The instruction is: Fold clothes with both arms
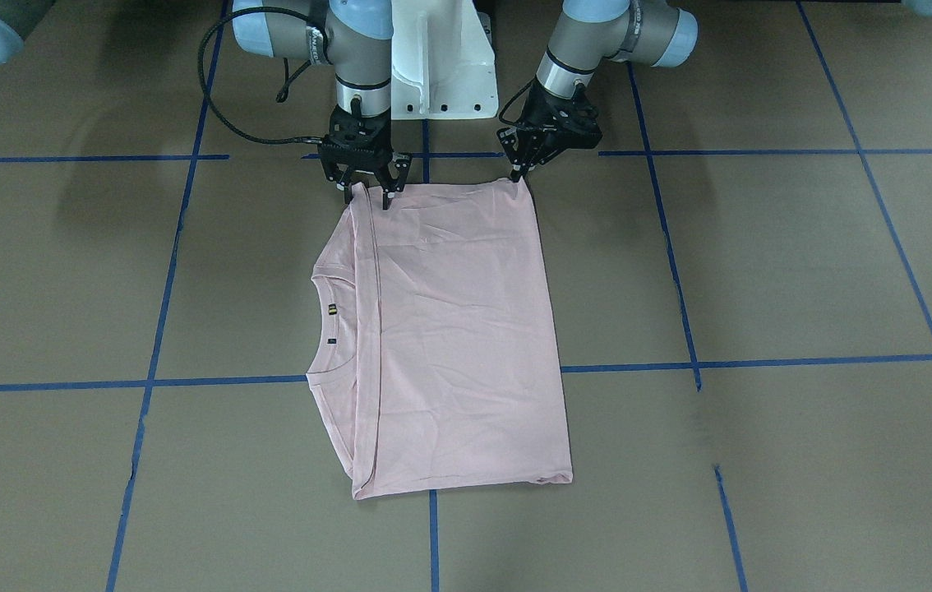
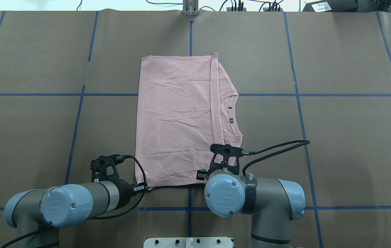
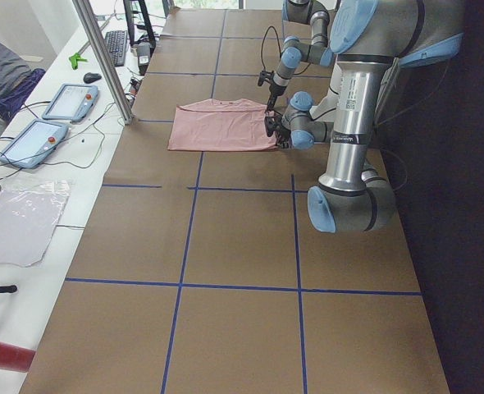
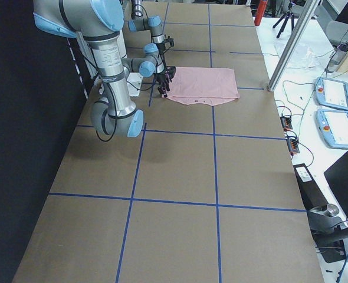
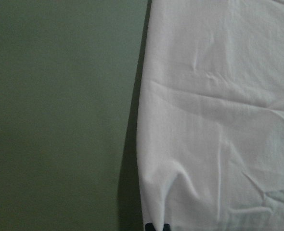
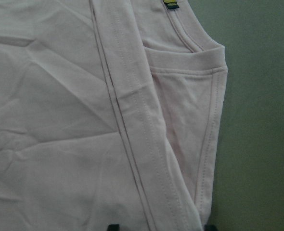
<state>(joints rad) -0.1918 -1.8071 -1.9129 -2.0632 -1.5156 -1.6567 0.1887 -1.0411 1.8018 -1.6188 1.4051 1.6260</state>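
Note:
Next, my right gripper should grip the shirt by its corner at the folded hem. The body of the shirt (image 1: 463, 335) (image 6: 60, 144) lies flat on the tabletop.
The pale pink T-shirt (image 1: 458, 329) lies folded flat on the brown table, print hidden, with its ribbed collar (image 1: 325, 325) toward my right side. It also shows in the overhead view (image 2: 174, 117). My left gripper (image 1: 518, 175) is shut on the shirt's near corner on my left. The left wrist view shows the cloth (image 5: 219, 120) puckered at the closed tips (image 5: 156, 226). My right gripper (image 1: 367, 196) is open, its fingers straddling the other near corner by the folded sleeve hem (image 6: 132, 120). Its tips stand wide apart in the right wrist view.
The white pedestal base (image 1: 441, 66) stands just behind both grippers. Blue tape lines (image 1: 433, 526) grid the brown table. A black cable (image 2: 278, 146) loops from my right wrist. Tablets (image 3: 49, 123) and a metal post (image 3: 102, 57) stand along the side of the table across from my arms.

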